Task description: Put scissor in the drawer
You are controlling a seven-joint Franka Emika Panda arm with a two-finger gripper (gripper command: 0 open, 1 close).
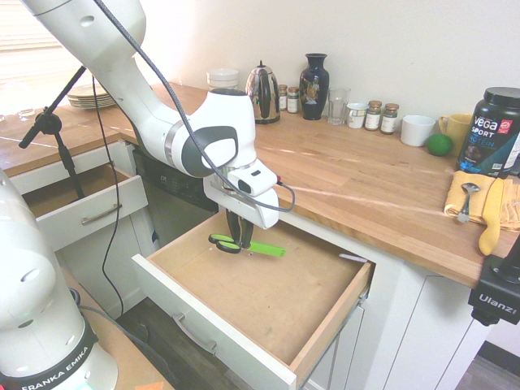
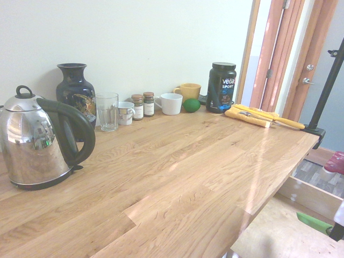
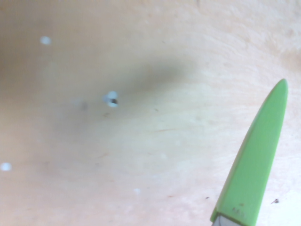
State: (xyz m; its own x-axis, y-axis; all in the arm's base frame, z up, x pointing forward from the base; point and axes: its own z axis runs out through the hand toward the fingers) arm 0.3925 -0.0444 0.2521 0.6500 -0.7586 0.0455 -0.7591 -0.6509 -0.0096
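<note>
I should keep the scissor in my gripper and lower it about 9 cm toward the drawer bottom (image 1: 268, 301) before I let go, because the green sheath (image 1: 270, 249)'s shadow is soft and apart from it.
In the first exterior view the scissor (image 1: 258, 247), green sheath and green-and-black loop handles, hangs level just over the wooden bottom of the pulled-out drawer (image 1: 325, 329), near its back left corner. My gripper (image 1: 239, 240) reaches down from above and is shut on the scissor near the handles. The wrist view shows the green sheath (image 3: 254, 169) above the pale drawer bottom (image 3: 117, 141). In the second exterior view only the sheath tip (image 2: 314, 222) shows at the lower right, over the drawer bottom (image 2: 279, 239).
A smaller open drawer (image 1: 89, 215) sits to the left. On the wooden counter (image 1: 366, 187) stand a kettle (image 1: 262, 93), dark vase (image 1: 314, 86), glass, spice jars, mugs, a lime, a black tub (image 1: 491, 130) and a yellow cloth with a spoon (image 1: 468, 200).
</note>
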